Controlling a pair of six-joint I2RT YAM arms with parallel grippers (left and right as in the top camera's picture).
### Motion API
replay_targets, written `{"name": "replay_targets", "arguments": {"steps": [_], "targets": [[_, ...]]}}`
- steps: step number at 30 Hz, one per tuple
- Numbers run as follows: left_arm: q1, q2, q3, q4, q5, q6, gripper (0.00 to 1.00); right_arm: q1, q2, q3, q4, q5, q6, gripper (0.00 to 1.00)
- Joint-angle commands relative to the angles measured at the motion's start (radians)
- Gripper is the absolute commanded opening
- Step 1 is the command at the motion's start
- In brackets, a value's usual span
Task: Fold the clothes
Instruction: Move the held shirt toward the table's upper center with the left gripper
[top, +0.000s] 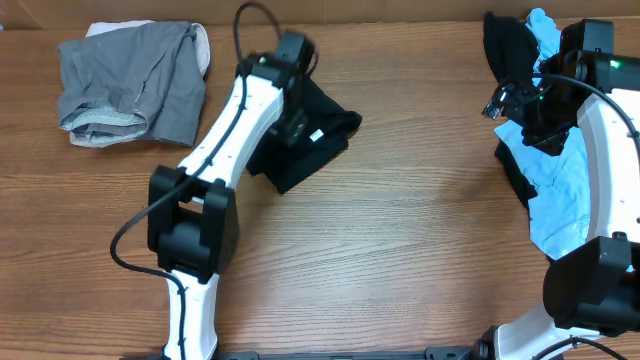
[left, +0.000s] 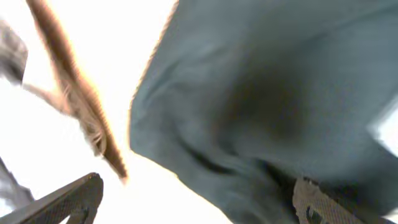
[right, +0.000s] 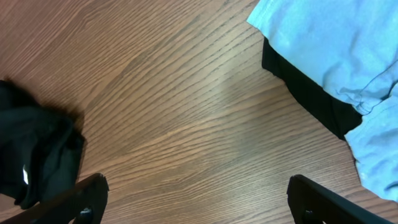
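The folded black garment (top: 310, 140) needs to go on the grey garment (top: 131, 87). My left gripper should next grab it near its white tag and pinch its layers together.
A folded black garment (top: 310, 140) lies on the table at the centre back. My left gripper (top: 293, 122) is right over it, open, with the dark cloth (left: 261, 106) filling the centre and right of its wrist view and both fingers above the fabric. A pile of light blue cloth (top: 560, 190) and black cloth (top: 510, 45) lies at the right. My right gripper (top: 520, 100) hovers beside that pile, open and empty over bare wood (right: 193, 124). The light blue cloth (right: 329, 43) over a black layer (right: 305, 93) shows in the right wrist view.
A folded grey garment (top: 130, 80) lies at the back left. The black garment also shows at the left edge of the right wrist view (right: 34, 149). The table's back edge runs along the top.
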Motion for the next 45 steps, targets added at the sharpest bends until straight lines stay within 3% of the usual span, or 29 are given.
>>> {"name": "replay_targets", "arguments": {"steps": [1,7,16,27,33,35,39,40,41,45], "targets": [[-0.058,-0.003,0.101,-0.100,0.269,0.176,1.00,0.002,-0.014,0.002,0.005,-0.004,-0.008,0.96],[-0.097,0.000,0.031,-0.189,0.360,0.268,1.00,0.002,-0.014,0.002,0.001,-0.004,-0.030,0.96],[-0.082,0.001,-0.160,0.052,0.292,0.278,1.00,0.002,-0.014,0.002,0.001,-0.004,-0.034,0.96],[-0.076,0.002,-0.301,0.217,0.297,0.278,1.00,0.002,-0.014,0.002,0.001,-0.004,-0.034,0.96],[-0.083,0.003,-0.393,0.309,0.300,0.258,0.95,0.002,-0.014,0.002,0.003,-0.004,-0.033,0.96],[-0.084,0.003,-0.408,0.326,0.296,0.245,0.85,0.002,-0.014,0.002,0.002,-0.004,-0.033,0.96],[-0.081,0.003,-0.418,0.365,0.240,0.172,0.55,0.002,-0.014,0.002,0.002,-0.004,-0.034,0.96],[-0.079,0.003,-0.418,0.382,0.216,0.145,0.23,0.002,-0.014,0.002,0.001,-0.004,-0.034,0.96],[-0.080,0.003,-0.417,0.389,0.203,0.126,0.07,0.002,-0.014,0.002,0.001,-0.004,-0.034,0.96],[-0.080,-0.004,-0.366,0.374,0.176,0.019,0.04,0.002,-0.014,0.002,0.001,-0.004,-0.033,0.96]]}}
